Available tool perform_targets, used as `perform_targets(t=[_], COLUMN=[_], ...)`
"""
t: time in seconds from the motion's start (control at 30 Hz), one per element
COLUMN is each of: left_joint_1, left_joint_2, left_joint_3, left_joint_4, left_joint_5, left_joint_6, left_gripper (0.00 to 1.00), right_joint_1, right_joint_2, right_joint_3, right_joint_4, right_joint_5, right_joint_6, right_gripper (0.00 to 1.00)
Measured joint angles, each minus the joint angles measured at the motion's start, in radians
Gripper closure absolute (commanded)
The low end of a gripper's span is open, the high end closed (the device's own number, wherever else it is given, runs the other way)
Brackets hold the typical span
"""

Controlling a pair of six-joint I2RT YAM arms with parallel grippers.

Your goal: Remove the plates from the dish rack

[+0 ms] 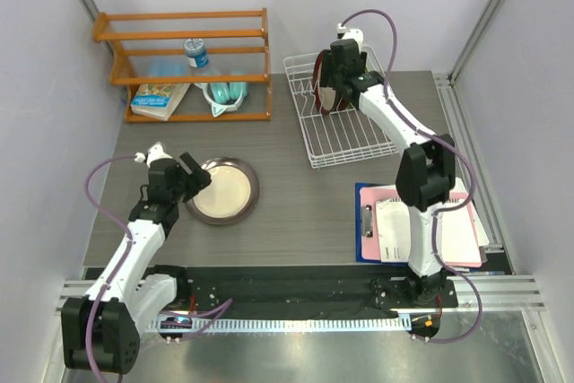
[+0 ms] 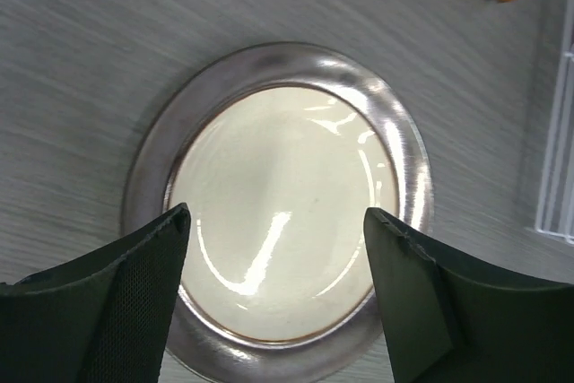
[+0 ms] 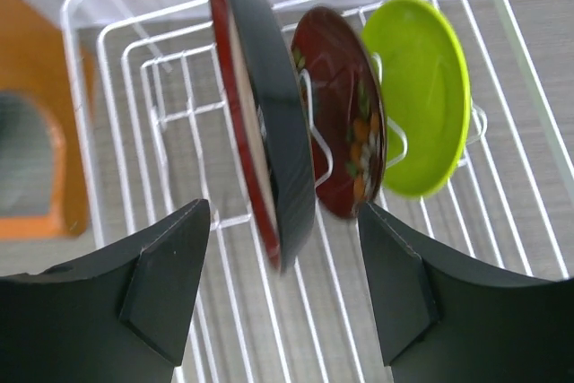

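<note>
My right gripper grips the maroon-rimmed plate (image 3: 265, 123) by its near edge (image 3: 284, 241) next, so the opposite rim stays free for handover to my left gripper.
The grey-rimmed plate (image 1: 223, 191) with a cream centre lies flat on the table; it fills the left wrist view (image 2: 278, 204). My left gripper (image 1: 193, 177) (image 2: 278, 221) hovers open above its left edge, empty. The white wire dish rack (image 1: 345, 136) (image 3: 143, 87) stands at the back right. In it, on edge, stand the large maroon-rimmed plate (image 3: 265, 123), the smaller dark red plate (image 3: 345, 118) and the lime green plate (image 3: 426, 91). My right gripper (image 1: 334, 73) (image 3: 285, 221) is open above the rack, its jaws straddling the maroon-rimmed plate's top edge without touching.
An orange wooden shelf (image 1: 184, 65) at the back left holds a book, a bottle and teal headphones. A blue clipboard with papers (image 1: 421, 226) lies at the right front, under the right arm.
</note>
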Motion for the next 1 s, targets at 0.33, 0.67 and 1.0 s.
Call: perform_targets(t=[0.33, 0.67, 1.0], left_joint_1=[0.0, 0.0, 0.0], left_joint_2=[-0.071, -0.046, -0.031], left_joint_3=[0.035, 0.035, 0.035], left_joint_4=[0.002, 0.004, 0.004], left_joint_5=[0.061, 0.07, 0.078], left_joint_6=[0.002, 0.0, 0.0], left_gripper=[0.19, 0.18, 0.19], right_joint_1=[0.0, 0.061, 0.145], right_joint_2=[0.271, 0.305, 0.324], right_joint_3=[0.276, 0.325, 0.281], right_joint_4=[-0.047, -0.033, 0.093], right_joint_5=[0.132, 0.227, 0.457], right_joint_6=[-0.136, -0.229, -0.368], right_gripper=[0.68, 0.99, 0.99])
